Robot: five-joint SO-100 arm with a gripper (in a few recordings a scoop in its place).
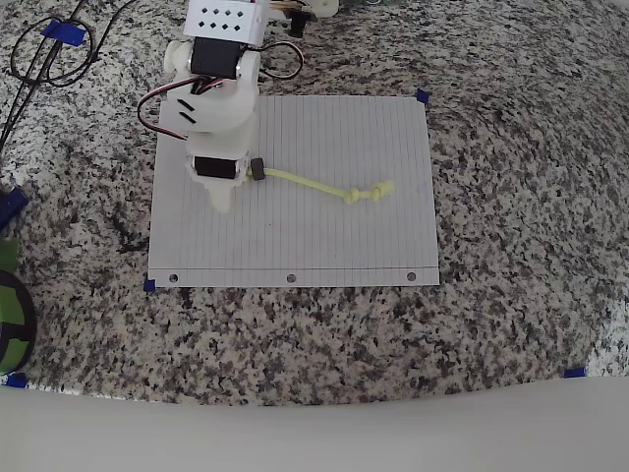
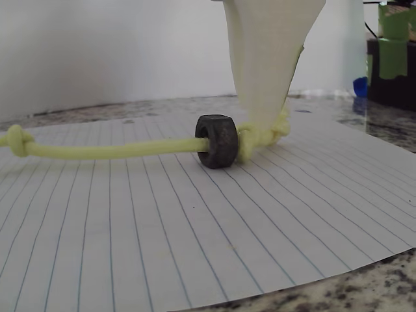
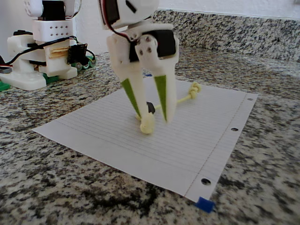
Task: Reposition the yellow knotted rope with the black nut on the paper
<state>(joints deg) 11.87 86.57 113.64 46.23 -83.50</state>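
My gripper grabs the yellow rope's knotted end beside the black nut [image 1: 257, 169] next, to reposition the rope [image 1: 310, 183] on the paper.
The yellow knotted rope [image 1: 310, 183] lies on the paper [image 1: 324, 246], running from left of centre to a knot at its right end. The black nut [image 1: 257, 169] sits on the cord at its left end, right beside my white gripper [image 1: 224, 200]. In the fixed view my gripper [image 3: 153, 118] stands open, tips down on the paper [image 3: 187, 154], astride the rope's near knot [image 3: 147, 125], with the nut [image 3: 151, 108] just behind. The wrist view shows one finger [image 2: 270, 65] touching that knot [image 2: 268, 133], the nut [image 2: 218, 141] against it, and the cord [image 2: 117, 151] stretching left.
The sheet rests on a speckled granite counter [image 1: 511, 324], pinned by blue tape at its corners [image 3: 204, 204]. Black cables [image 1: 49, 59] loop at the overhead view's back left. A dark green object [image 1: 12, 315] sits at the left edge.
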